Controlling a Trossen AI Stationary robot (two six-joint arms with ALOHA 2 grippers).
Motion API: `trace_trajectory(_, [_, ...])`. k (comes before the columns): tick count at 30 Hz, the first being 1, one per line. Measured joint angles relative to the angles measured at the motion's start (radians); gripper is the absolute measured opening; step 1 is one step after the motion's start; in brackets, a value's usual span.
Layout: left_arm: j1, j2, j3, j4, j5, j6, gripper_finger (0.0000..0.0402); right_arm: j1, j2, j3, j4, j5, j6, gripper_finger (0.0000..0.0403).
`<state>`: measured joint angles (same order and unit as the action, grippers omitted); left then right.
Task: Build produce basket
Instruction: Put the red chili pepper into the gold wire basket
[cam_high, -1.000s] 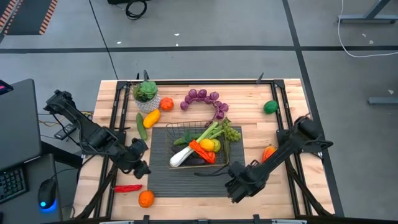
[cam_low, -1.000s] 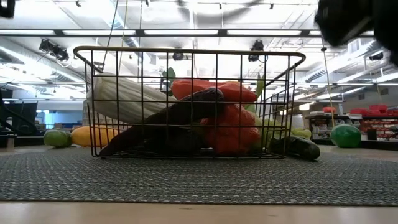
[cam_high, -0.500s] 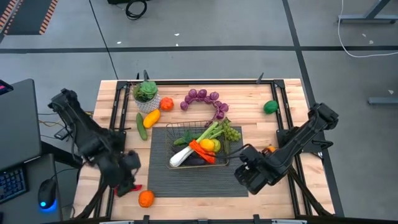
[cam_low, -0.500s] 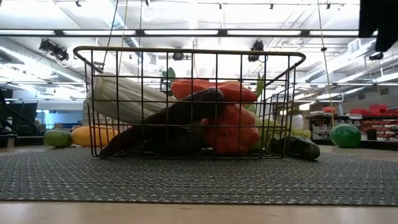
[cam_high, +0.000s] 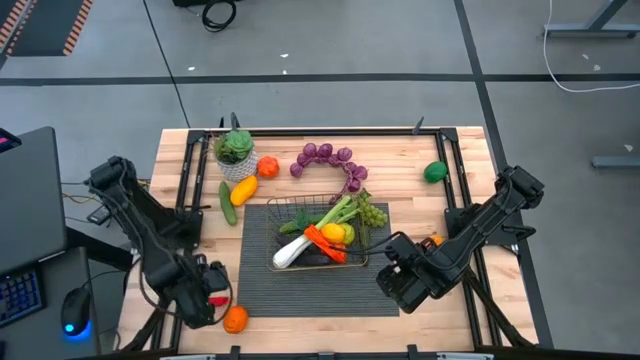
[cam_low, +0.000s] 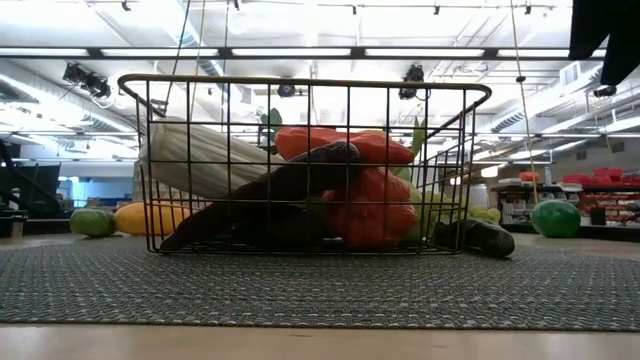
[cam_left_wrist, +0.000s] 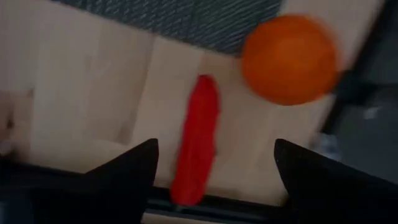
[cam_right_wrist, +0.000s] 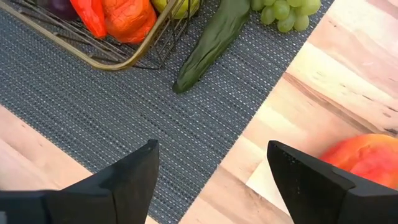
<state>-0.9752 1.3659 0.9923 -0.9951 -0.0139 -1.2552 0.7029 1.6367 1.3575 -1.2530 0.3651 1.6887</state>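
The left gripper grabs the red chili pepper by its long body (cam_left_wrist: 196, 144) next, to add the pepper to the produce basket.
The brass wire basket (cam_high: 300, 205) stands on the dark ribbed mat (cam_high: 300, 290) and holds a white-green leek (cam_high: 292, 250), an orange-red pepper (cam_high: 325, 243) and other produce; it also shows in the low view (cam_low: 305, 88). My left gripper (cam_high: 205, 297) is open above the table's near left corner. In the left wrist view its fingers (cam_left_wrist: 216, 144) stand on either side of a red chili pepper (cam_left_wrist: 198, 143), with an orange (cam_left_wrist: 289, 59) just beyond. My right gripper (cam_high: 400, 282) is open and empty over the mat's right edge (cam_right_wrist: 211, 146).
Green grapes (cam_high: 372, 213) and a dark green vegetable (cam_right_wrist: 208, 40) lie by the basket's right side. Purple grapes (cam_high: 330, 158), a potted succulent (cam_high: 235, 150), a cucumber (cam_high: 228, 202), a green fruit (cam_high: 434, 171) and a red-orange fruit (cam_right_wrist: 367, 158) lie around.
My left gripper has gone toward the table's near edge, from beside the mat's left edge to over the red chili pepper and the orange. My right gripper has drawn back a little toward the table's right edge and then kept still.
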Motion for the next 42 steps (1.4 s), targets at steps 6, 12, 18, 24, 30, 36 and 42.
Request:
trace_trajectory(6, [-0.021,0.095,-0.089,0.100,0.092,0.012,0.0338,0.002,0.000,0.000,0.002,-0.029,-0.036,0.0304])
trace_trajectory(12, [-0.048,0.158,-0.176,0.291,0.169,-0.014,0.0337,0.003,0.000,0.001,0.001,-0.080,-0.061,0.0303])
trace_trajectory(18, [-0.050,0.208,-0.185,0.284,0.169,-0.034,0.0321,0.003,0.000,0.001,0.008,-0.102,-0.061,0.0303])
trace_trajectory(24, [-0.050,0.231,-0.185,0.282,0.170,-0.031,0.0262,0.003,-0.001,0.001,0.013,-0.110,-0.061,0.0303])
trace_trajectory(30, [-0.029,0.230,-0.182,0.283,0.240,-0.039,0.0162,0.003,-0.001,0.001,0.015,-0.131,-0.068,0.0303])
trace_trajectory(36, [0.017,0.211,-0.140,0.250,0.315,-0.043,0.0080,0.003,-0.001,0.001,0.015,-0.131,-0.069,0.0303])
trace_trajectory(42, [0.085,0.153,-0.057,0.166,0.259,-0.042,0.0089,0.003,-0.002,0.001,0.018,-0.135,-0.095,0.0303])
